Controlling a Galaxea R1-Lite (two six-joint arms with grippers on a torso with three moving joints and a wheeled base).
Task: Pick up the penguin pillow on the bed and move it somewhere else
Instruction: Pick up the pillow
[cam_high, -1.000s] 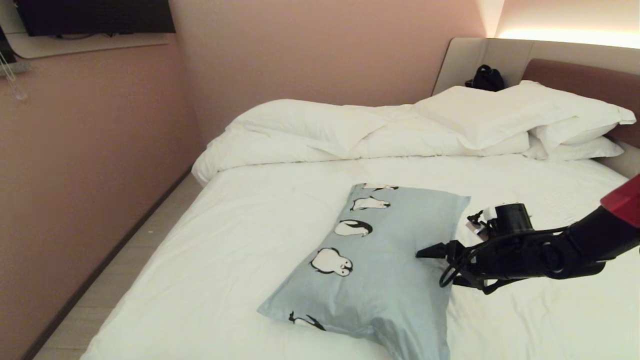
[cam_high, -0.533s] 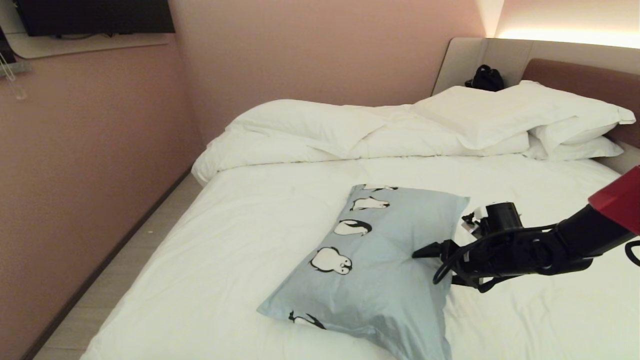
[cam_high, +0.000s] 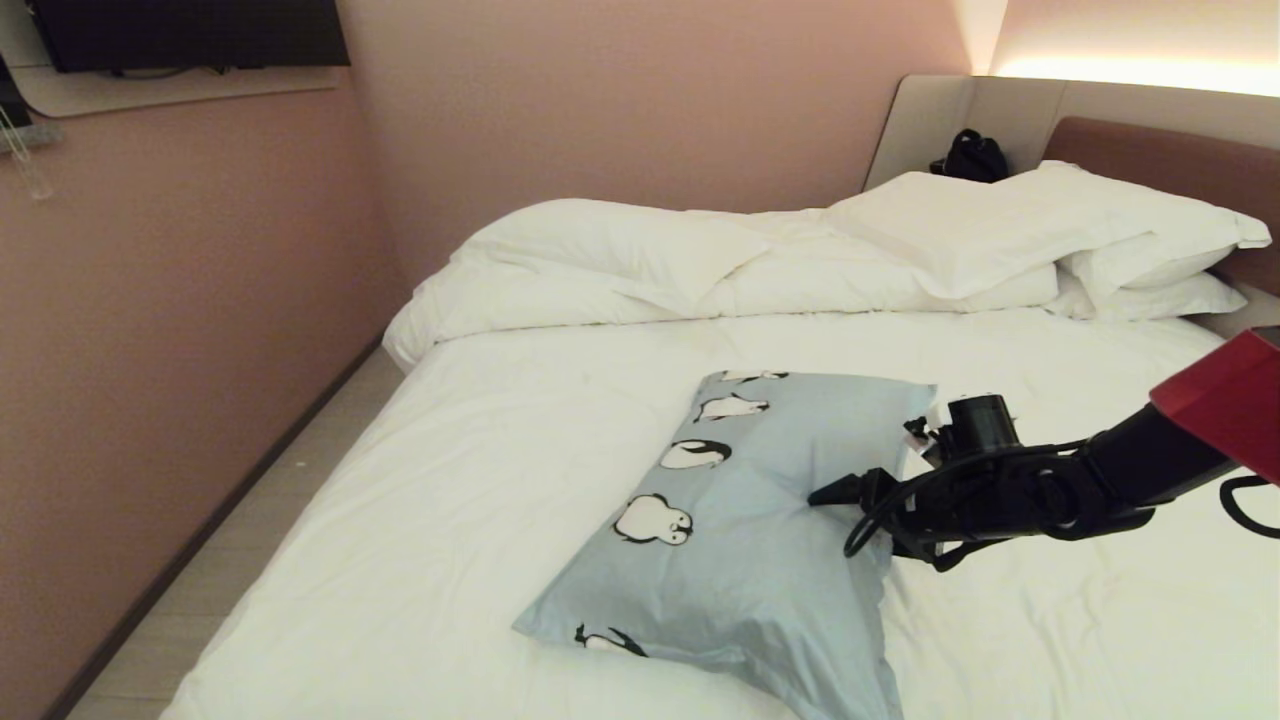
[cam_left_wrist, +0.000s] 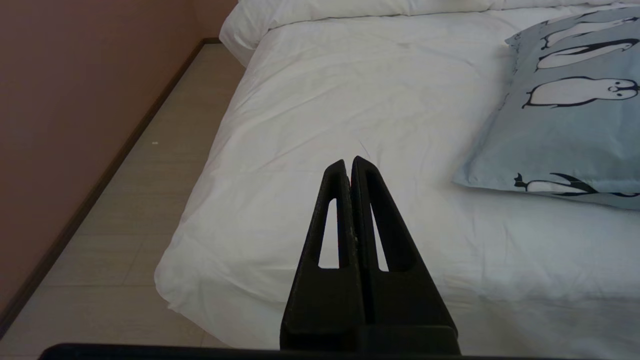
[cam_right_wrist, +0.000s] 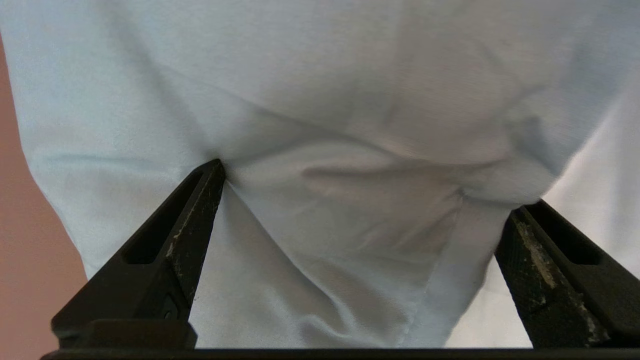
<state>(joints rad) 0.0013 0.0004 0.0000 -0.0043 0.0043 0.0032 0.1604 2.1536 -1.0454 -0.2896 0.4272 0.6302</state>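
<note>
I will lift the penguin pillow off the bed next, so my right gripper should grab its plain hemmed edge (cam_high: 869, 569), opposite its penguin row (cam_high: 693, 455).
The penguin pillow (cam_high: 740, 540), pale blue-grey with a row of black-and-white penguins, lies on the white sheet of the bed (cam_high: 500, 480) near its front. My right gripper (cam_high: 850, 520) reaches in from the right and presses into the pillow's right side. In the right wrist view that gripper (cam_right_wrist: 369, 187) is open, its jaws wide apart with bunched fabric of the penguin pillow (cam_right_wrist: 350, 100) between them. My left gripper (cam_left_wrist: 350, 161) is shut and empty, parked over the bed's near left corner, with the penguin pillow (cam_left_wrist: 565, 125) off to its side.
A bunched white duvet (cam_high: 650, 260) and stacked white pillows (cam_high: 1100, 230) fill the far side, by the brown headboard (cam_high: 1170, 150). A black bag (cam_high: 968, 157) sits on the ledge behind. A pink wall (cam_high: 150, 300) and a floor strip (cam_high: 250, 520) run along the bed's left.
My right arm has pushed leftward into the pillow's right side. The pillow has slid slightly left and its fabric has bunched. The left arm has not moved.
</note>
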